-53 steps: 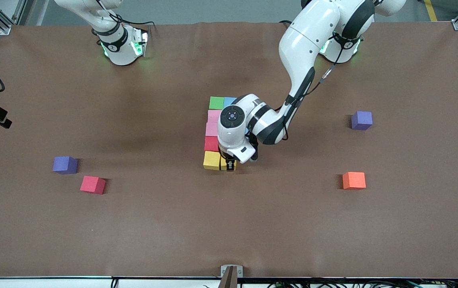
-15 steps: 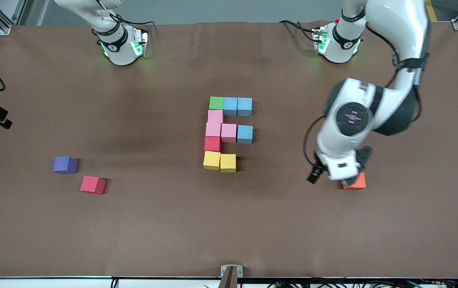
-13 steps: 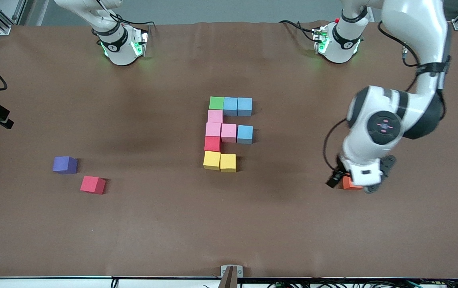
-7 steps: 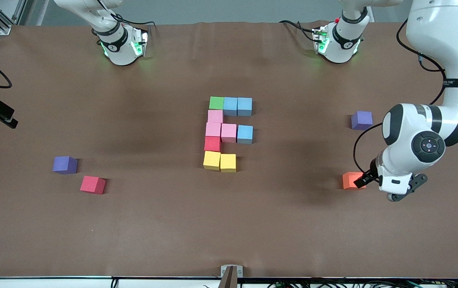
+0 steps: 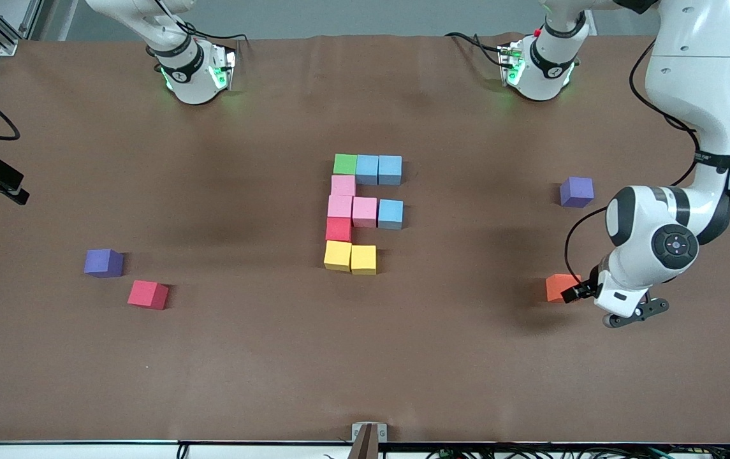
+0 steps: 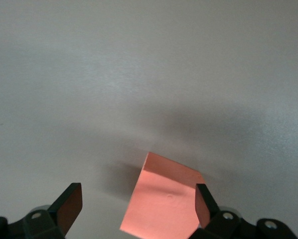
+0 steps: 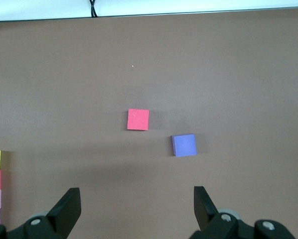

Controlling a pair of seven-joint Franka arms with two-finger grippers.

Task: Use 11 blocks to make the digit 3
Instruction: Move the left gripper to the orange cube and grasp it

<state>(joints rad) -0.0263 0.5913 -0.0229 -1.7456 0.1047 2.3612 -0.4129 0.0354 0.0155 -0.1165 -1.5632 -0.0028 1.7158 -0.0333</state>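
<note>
My left gripper grabs the orange block by its body next, so that the block then fills out the digit 3 beside the yellow blocks.
Mid-table, the digit 3 figure runs from a green block and two light blue blocks, down pink blocks and a red block, to two yellow blocks. An orange block lies alone toward the left arm's end. My left gripper hovers low beside it. In the left wrist view the orange block shows between the open left gripper, close to one finger and ungripped. My right gripper is open, empty and waiting high up.
A purple cube sits farther from the front camera than the orange block. Toward the right arm's end lie another purple cube and a loose red cube; the right wrist view shows that red cube and purple cube.
My left arm has left the figure and swung to the orange block, passing over it and settling beside it, jaws now wide open after setting a yellow block into the figure. The blocks have not moved, and the right arm has moved slightly to the right.
</note>
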